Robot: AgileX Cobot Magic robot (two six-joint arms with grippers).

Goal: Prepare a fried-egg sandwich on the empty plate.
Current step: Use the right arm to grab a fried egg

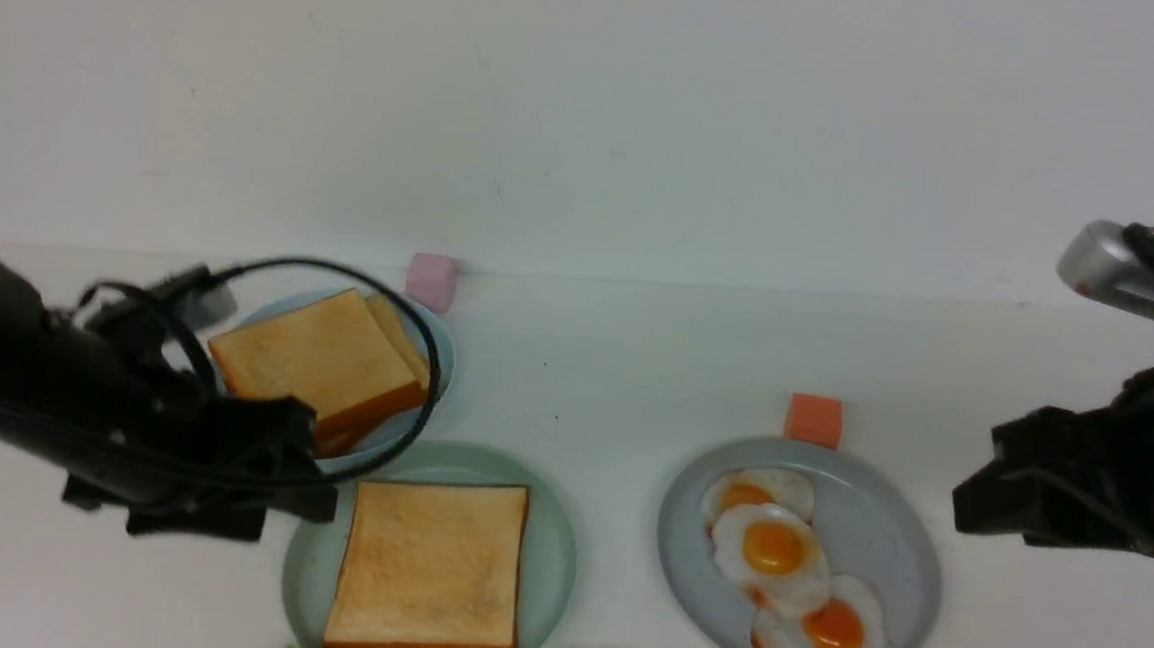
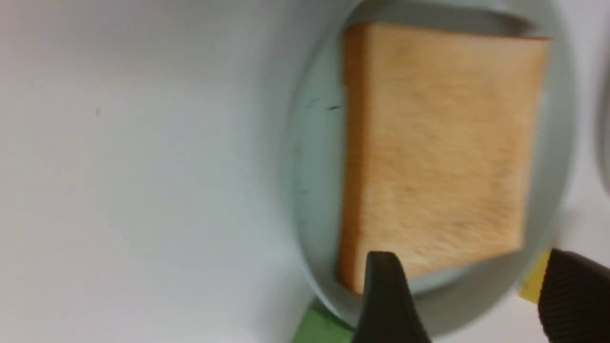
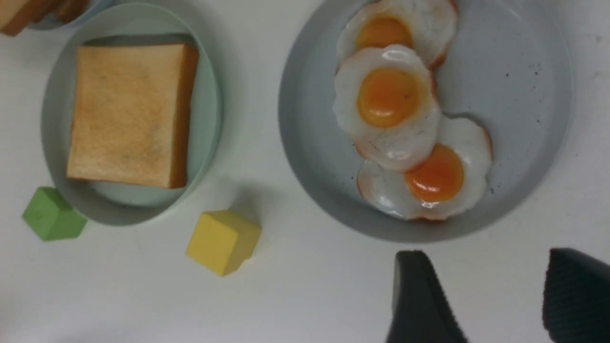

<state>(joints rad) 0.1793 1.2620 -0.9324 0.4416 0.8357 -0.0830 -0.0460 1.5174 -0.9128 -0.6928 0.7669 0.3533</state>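
My right gripper next needs to grab the top fried egg by its white rim, so that it can fill the sandwich on the mint-green plate.
One golden toast slice lies flat on the mint-green plate near the front. In the left wrist view, my left gripper stands open just off one edge of that toast, with nothing between its fingers. Three fried eggs overlap on the grey-blue speckled plate. My right gripper is open over bare table beside that plate, a little short of the eggs. In the front view the right arm is at the right edge.
Behind my left arm, a light-blue plate carries a stack of loose toast slices. Small blocks lie about: pink at the back, orange behind the egg plate, yellow and green by the mint plate's front rim.
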